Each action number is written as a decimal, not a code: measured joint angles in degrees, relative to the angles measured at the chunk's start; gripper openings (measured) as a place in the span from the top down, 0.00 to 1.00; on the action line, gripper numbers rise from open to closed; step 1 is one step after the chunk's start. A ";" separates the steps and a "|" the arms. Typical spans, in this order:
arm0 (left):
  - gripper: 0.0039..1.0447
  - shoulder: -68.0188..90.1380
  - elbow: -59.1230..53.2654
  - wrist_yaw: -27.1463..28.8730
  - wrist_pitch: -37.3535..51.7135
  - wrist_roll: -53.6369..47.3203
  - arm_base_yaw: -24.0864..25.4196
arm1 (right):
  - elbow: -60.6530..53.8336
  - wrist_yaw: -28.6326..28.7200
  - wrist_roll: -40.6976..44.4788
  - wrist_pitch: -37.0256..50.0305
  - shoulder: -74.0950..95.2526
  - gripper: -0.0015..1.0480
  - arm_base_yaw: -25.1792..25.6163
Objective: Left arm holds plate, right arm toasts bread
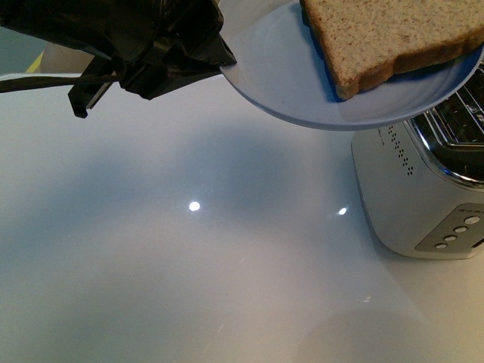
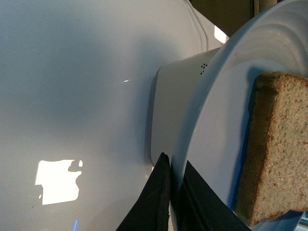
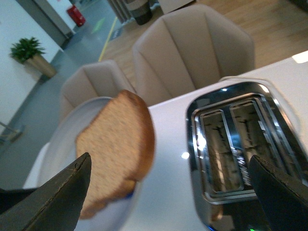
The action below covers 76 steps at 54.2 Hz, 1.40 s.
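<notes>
The bread's broad side (image 1: 389,34) is too wide for the open fingers, so my right gripper next needs to grab the bread across its thin crust edge (image 1: 420,63).
My left gripper (image 1: 218,60), wrapped in black covering, is shut on the rim of the pale blue-white plate (image 1: 280,76) and holds it in the air, tilted, above the table. In the left wrist view its fingers (image 2: 161,192) pinch the plate's rim (image 2: 192,134). The slice of wholemeal bread (image 1: 386,34) lies on the plate; it also shows in the left wrist view (image 2: 276,149) and the right wrist view (image 3: 115,144). My right gripper (image 3: 173,192) is open and empty, above and between the bread and the toaster's slots. It is out of the front view.
A silver two-slot toaster (image 1: 423,189) stands on the white table (image 1: 189,265) at the right, just under the plate's lower edge; its empty slots (image 3: 231,144) show in the right wrist view. Beige chairs (image 3: 192,53) stand beyond the table.
</notes>
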<state>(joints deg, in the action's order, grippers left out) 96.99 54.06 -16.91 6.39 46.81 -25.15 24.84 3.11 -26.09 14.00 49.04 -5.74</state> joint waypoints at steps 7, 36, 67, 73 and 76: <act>0.97 0.00 0.00 0.00 0.00 0.00 0.00 | 4.15 2.05 -5.38 5.25 9.53 0.09 -1.95; 0.97 0.00 0.00 0.02 0.00 0.00 0.00 | 8.04 6.16 -19.93 15.47 28.11 0.09 -3.52; 0.97 0.00 0.00 0.04 0.00 0.02 0.00 | 8.04 6.86 -24.90 17.49 29.27 0.68 -4.63; 0.97 0.00 0.00 0.24 0.00 0.04 0.02 | 7.93 6.64 -25.27 17.49 28.92 0.86 -4.17; 0.97 0.00 0.00 0.24 0.00 0.04 0.02 | 7.80 6.82 -25.35 17.35 28.22 0.93 -4.00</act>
<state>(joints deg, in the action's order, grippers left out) 96.99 54.06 -16.67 6.39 46.85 -25.12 32.64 9.93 -51.44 31.35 77.25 -9.74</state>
